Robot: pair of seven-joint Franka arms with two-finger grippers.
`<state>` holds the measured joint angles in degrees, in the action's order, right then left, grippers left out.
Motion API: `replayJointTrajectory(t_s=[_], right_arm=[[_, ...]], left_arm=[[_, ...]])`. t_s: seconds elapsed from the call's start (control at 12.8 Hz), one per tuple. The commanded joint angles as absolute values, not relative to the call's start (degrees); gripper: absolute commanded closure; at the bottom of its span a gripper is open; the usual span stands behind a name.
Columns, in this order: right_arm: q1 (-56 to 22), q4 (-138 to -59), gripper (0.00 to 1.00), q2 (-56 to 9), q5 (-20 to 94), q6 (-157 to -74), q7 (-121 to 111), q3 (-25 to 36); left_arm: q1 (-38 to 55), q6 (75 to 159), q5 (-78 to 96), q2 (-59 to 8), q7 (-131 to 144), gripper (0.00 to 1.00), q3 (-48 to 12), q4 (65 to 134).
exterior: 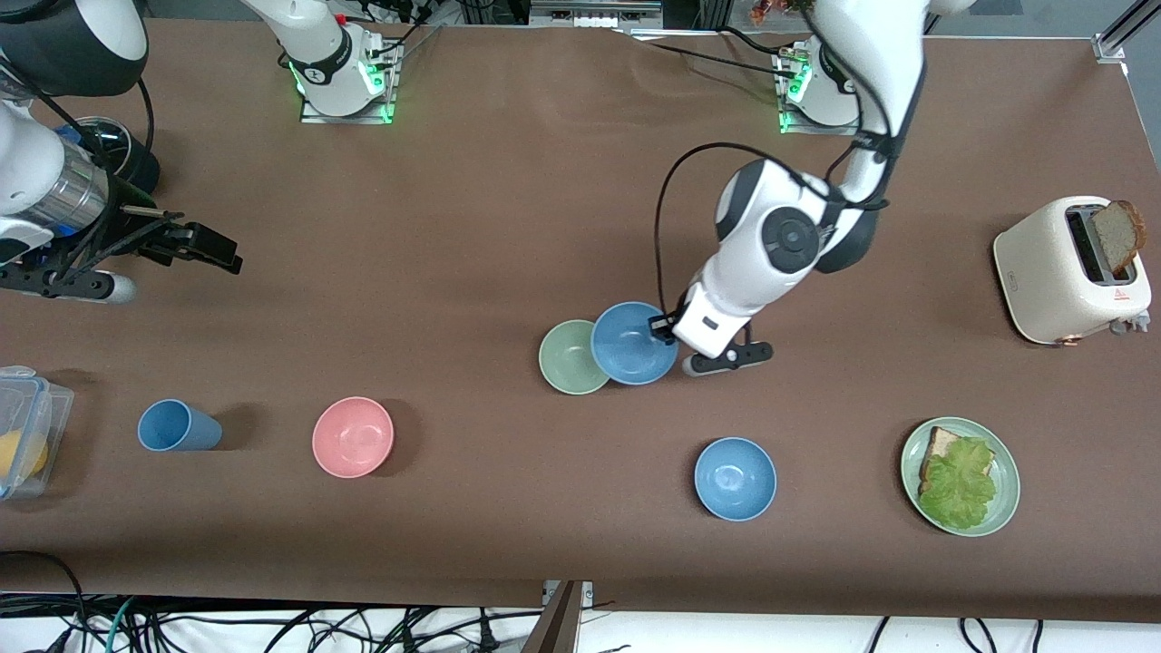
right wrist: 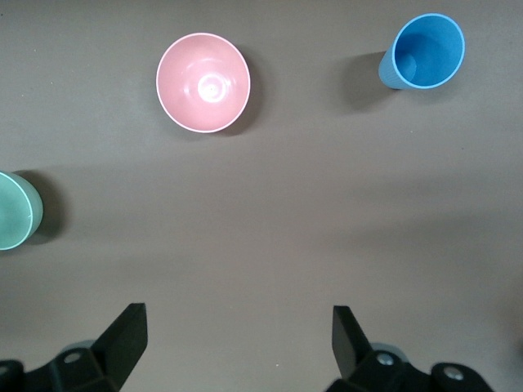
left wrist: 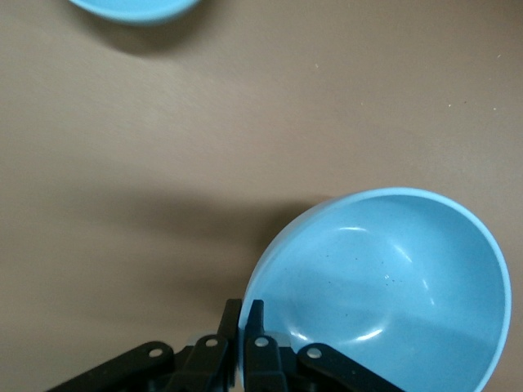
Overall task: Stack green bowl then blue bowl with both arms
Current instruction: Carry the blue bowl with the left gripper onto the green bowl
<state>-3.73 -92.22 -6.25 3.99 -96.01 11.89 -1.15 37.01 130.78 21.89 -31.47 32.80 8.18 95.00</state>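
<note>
The blue bowl (exterior: 634, 343) hangs tilted beside and above the green bowl (exterior: 569, 359). It should go about 7 cm across, over the green bowl, and about 6 cm down before my left gripper opens to let it go.
The pale green bowl (exterior: 569, 359) sits on the table near its middle. My left gripper (exterior: 663, 327) is shut on the rim of the blue bowl (exterior: 634, 343), which hangs tilted just above the table and covers the green bowl's edge in the front view. In the left wrist view the gripper (left wrist: 243, 307) pinches the blue bowl (left wrist: 384, 286) with one finger inside the rim and one outside. My right gripper (exterior: 218, 251) waits open over bare table toward the right arm's end. Nothing is between its fingers (right wrist: 237, 314), and its wrist view catches the green bowl's edge (right wrist: 12, 210).
A second blue bowl (exterior: 735, 478) sits nearer the front camera. A pink bowl (exterior: 353, 436), a blue cup (exterior: 177, 426) and a clear container (exterior: 27, 435) lie toward the right arm's end. A toaster (exterior: 1070, 272) and a plate (exterior: 1005, 508) of bread and lettuce stand toward the left arm's end.
</note>
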Motion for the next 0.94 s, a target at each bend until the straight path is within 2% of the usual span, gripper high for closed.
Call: replayJointTrajectory(t_s=[0.0,0.23,0.63,0.7,0.78,0.86], right_arm=[[-3.78,-92.64,0.0,-5.19,4.39,-95.54,10.72,-0.88],[-3.78,-92.64,0.0,-5.19,4.39,-95.45,10.72,-0.88],[-3.78,-92.72,0.0,-5.19,4.31,-95.19,10.72,-0.88],[-3.78,-92.72,0.0,-5.19,4.31,-95.19,10.64,-0.88],[-3.78,-92.72,0.0,-5.19,4.31,-95.19,10.72,-0.88],[-3.78,-92.72,0.0,-5.19,4.31,-95.19,10.64,-0.88]], left_arm=[[39.55,131.12,22.68,-37.69,37.87,1.0,9.67,88.17],[41.66,132.8,22.68,-41.04,41.21,1.0,9.76,85.35],[43.85,134.74,21.28,-43.59,44.29,1.0,9.76,84.47],[43.86,134.82,20.05,-43.68,44.56,0.93,9.76,84.38],[43.77,134.82,19.87,-43.68,44.56,0.57,9.76,84.29],[43.68,134.74,19.86,-43.59,44.65,0.38,9.84,83.5]])
